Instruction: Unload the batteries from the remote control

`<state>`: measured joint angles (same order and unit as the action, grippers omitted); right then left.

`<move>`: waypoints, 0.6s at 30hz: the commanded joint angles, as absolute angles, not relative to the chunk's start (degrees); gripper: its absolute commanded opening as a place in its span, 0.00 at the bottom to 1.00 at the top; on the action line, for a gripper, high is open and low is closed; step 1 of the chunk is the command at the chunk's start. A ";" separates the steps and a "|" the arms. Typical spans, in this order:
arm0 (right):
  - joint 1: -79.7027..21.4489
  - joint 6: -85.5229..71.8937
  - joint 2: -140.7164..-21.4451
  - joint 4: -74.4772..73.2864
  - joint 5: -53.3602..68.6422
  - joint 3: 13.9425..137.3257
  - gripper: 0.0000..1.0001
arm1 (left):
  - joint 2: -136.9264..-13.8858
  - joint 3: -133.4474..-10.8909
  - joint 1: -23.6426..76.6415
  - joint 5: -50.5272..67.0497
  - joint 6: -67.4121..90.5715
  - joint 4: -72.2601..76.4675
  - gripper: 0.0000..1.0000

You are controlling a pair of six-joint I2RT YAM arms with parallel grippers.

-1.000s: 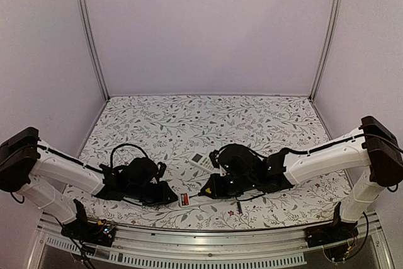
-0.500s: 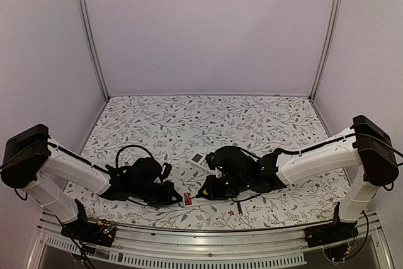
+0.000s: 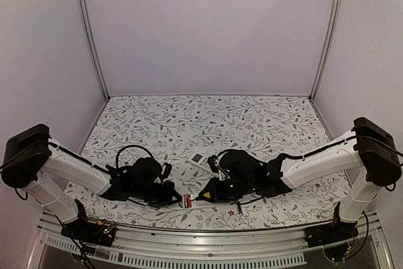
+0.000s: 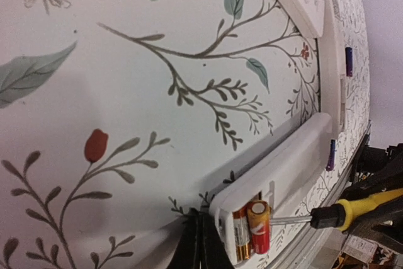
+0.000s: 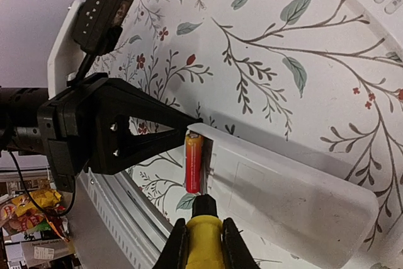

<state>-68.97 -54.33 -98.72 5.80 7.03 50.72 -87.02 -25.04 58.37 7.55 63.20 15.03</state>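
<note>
The fingers of my left gripper are closed beside the open battery bay (image 4: pixel 250 228). I will next open them again and turn them, then close them on the white remote's body (image 4: pixel 299 162).
The remote control (image 4: pixel 277 162) lies face down near the table's front edge, its battery bay open at the end. Two red/orange batteries (image 4: pixel 258 225) sit side by side in that bay; one battery (image 5: pixel 193 162) shows in the right wrist view. My left gripper (image 4: pixel 200 231) is shut, its tips pressed against the remote's end beside the bay. My right gripper (image 5: pixel 203 234) is shut on a yellow-handled screwdriver (image 5: pixel 203 244), whose silver tip touches the battery's near end. From above, both grippers (image 3: pixel 173 197) (image 3: pixel 208 193) meet at the remote (image 3: pixel 186 201).
A second white remote (image 3: pixel 200 160) lies button-side up just behind. Two dark blue batteries (image 4: pixel 348 61) (image 4: pixel 330 154) lie loose on the floral cloth near a third white remote (image 4: pixel 330 80). The metal front rail (image 3: pixel 201 234) runs close by.
My left gripper has closed and slid right against the remote's end. The right arm has shifted slightly, bringing the screwdriver tip to the battery.
</note>
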 commanded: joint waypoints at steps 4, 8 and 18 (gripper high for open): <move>-70.22 -52.74 -94.06 13.15 12.40 48.45 0.00 | -87.87 -24.26 58.05 7.65 63.36 13.60 0.00; -70.23 -53.18 -94.86 15.26 13.35 48.43 0.00 | -87.81 -24.34 58.01 7.67 63.39 13.80 0.00; -70.10 -53.96 -95.71 13.02 10.81 47.94 0.00 | -86.02 -23.48 58.01 6.38 63.89 13.96 0.06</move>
<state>-70.08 -53.78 -95.64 11.97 12.47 49.04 -87.02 -24.99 58.37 7.29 63.59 15.14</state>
